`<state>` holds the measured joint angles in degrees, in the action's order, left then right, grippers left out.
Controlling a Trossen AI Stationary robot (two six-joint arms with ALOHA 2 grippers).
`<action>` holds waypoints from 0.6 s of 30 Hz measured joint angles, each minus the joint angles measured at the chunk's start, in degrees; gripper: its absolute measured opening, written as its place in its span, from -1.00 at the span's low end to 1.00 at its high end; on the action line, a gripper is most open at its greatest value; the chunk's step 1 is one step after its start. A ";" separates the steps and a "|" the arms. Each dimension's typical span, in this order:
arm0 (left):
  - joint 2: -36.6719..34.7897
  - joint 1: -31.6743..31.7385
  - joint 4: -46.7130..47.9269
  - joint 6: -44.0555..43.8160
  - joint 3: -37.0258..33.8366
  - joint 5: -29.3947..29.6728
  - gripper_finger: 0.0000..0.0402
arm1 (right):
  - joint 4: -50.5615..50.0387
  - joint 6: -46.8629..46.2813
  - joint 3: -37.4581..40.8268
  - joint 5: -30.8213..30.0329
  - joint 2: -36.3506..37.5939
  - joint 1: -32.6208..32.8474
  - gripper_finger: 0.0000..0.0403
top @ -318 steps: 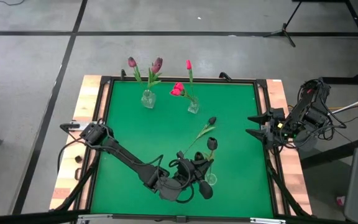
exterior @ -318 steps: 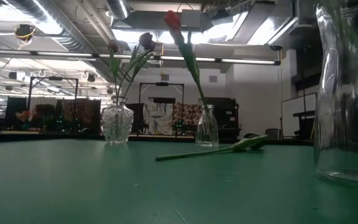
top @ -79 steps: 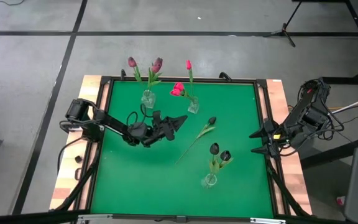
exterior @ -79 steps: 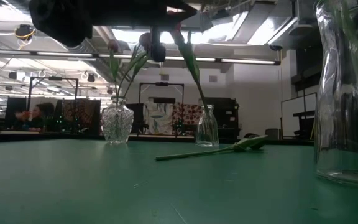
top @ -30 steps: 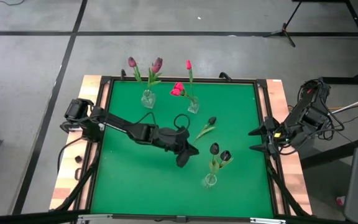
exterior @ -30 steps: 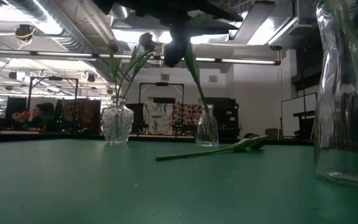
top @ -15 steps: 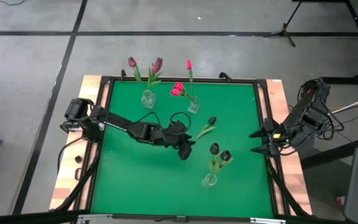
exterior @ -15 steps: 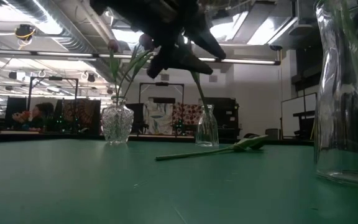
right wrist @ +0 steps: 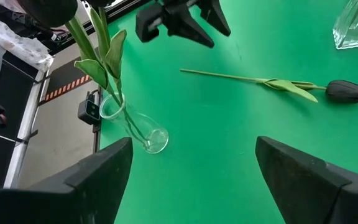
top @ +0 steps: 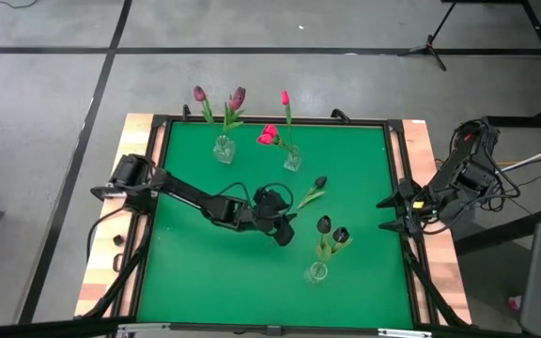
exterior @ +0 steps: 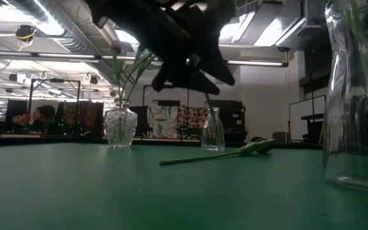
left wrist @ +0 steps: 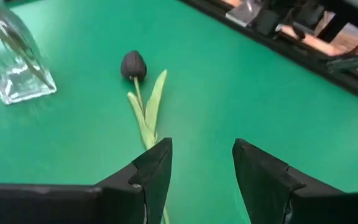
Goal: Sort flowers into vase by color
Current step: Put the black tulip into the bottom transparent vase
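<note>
The near-black flower needs to go into the vase of matching blooms. My left gripper should grab the flower's stem just below the leaves to sort it there.
One near-black flower [top: 318,183] lies flat on the green table, its stem [right wrist: 229,76] pointing toward the near edge. My left gripper [top: 286,233] hangs open just above the stem's lower part, fingers slanting down; in the left wrist view the stem [left wrist: 143,118] runs under one finger [left wrist: 157,165]. It touches nothing that I can see. Two near-black flowers [top: 332,230] stand in the near glass vase [top: 317,272]. Purple flowers stand in the far left vase [top: 223,148], pink ones in the far middle vase [top: 292,160]. My right gripper [top: 385,213] waits open at the table's right edge.
The near vase [exterior: 356,96] stands close to the right of my left gripper [exterior: 193,83]. The table frame [top: 404,188] runs along the right edge beside my right arm. Open green surface lies at the near left and the middle right.
My left gripper has sunk toward the loose flower's stem, turned and rolled at the wrist, and opened its fingers. The flower on the table has not moved.
</note>
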<state>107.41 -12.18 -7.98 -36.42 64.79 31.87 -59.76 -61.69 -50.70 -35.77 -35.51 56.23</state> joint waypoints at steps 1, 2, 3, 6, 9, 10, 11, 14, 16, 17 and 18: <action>0.51 -0.01 -0.15 0.00 0.00 -0.06 -0.17 | -0.02 0.00 0.00 -0.04 0.01 0.01 0.69; 0.99 0.01 -0.24 -0.09 0.00 -0.07 -0.17 | -0.03 0.00 0.00 -0.07 0.02 0.00 0.69; 1.34 0.04 -0.11 -0.24 0.00 -0.18 -0.17 | -0.03 0.00 0.00 -0.09 0.02 0.00 0.69; 2.58 0.06 -1.15 0.08 0.00 -1.33 -0.17 | -0.07 0.00 0.00 -0.11 0.02 0.00 0.69; 4.43 0.05 -2.84 0.11 0.00 -1.62 -0.17 | -0.30 0.00 0.00 -0.13 0.00 0.00 0.69; 5.03 0.01 -3.00 0.03 0.00 -1.84 -0.17 | -0.30 0.00 0.00 -0.13 0.00 0.01 0.69; 5.43 0.01 -3.04 -0.12 0.00 -2.03 -0.17 | -0.29 -0.03 0.00 -0.13 0.02 0.02 0.69; 6.13 0.05 -3.19 -0.30 0.00 -1.98 -0.17 | -0.33 -1.28 0.00 -0.15 0.00 0.00 0.69; 6.73 0.21 -3.51 -0.33 0.00 -2.02 -0.17 | -0.38 -1.31 0.00 -0.15 0.00 0.01 0.69; 7.10 0.34 -3.33 -0.33 0.00 -2.14 -0.17 | -0.38 -1.31 0.00 -0.15 0.00 0.01 0.69; 7.57 0.51 -3.56 -0.33 0.00 -2.40 -0.17 | -0.38 -1.31 0.00 -0.15 0.00 0.00 0.69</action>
<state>114.97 -11.66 -11.54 -36.75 64.79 29.48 -60.14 -63.00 -50.70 -35.92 -35.51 56.23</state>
